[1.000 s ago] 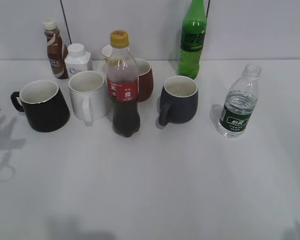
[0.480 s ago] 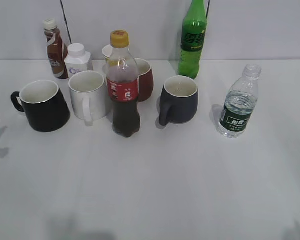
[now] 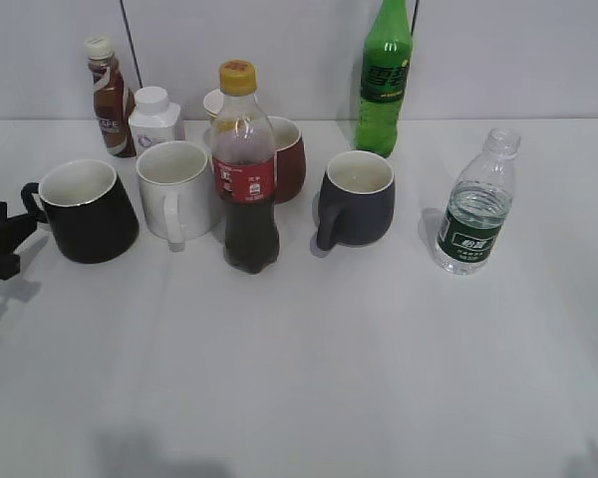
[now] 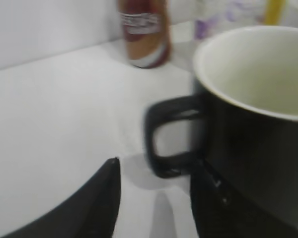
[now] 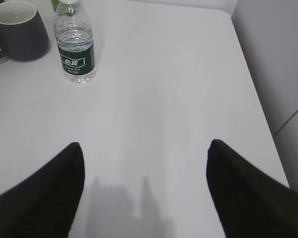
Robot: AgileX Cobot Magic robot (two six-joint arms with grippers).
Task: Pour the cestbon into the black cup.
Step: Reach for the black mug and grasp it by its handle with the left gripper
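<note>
The cup's round body (image 3: 92, 221) is broad, so the left gripper grabs the cup by its narrow black handle (image 3: 33, 201) next.
The cestbon (image 3: 475, 204), a small clear capless bottle with a dark green label, stands at the right; it also shows in the right wrist view (image 5: 75, 44). The black cup (image 3: 85, 211) with a white inside stands at the left, handle pointing left. My left gripper (image 3: 2, 239) is open, just left of the handle. In the left wrist view the cup (image 4: 248, 124) fills the right side and its handle (image 4: 164, 134) lies just beyond my open jaws (image 4: 156, 171). My right gripper (image 5: 145, 148) is open and empty, well away from the bottle, and out of the exterior view.
Between them stand a white mug (image 3: 175, 189), a cola bottle with a yellow cap (image 3: 245, 169), a dark red mug (image 3: 287, 157) and a navy-grey mug (image 3: 357, 199). At the back are a coffee bottle (image 3: 108, 97), a white bottle (image 3: 155, 118) and a tall green bottle (image 3: 384, 75).
My left gripper has moved in from the left edge toward the black cup's handle. Nothing else has moved.
</note>
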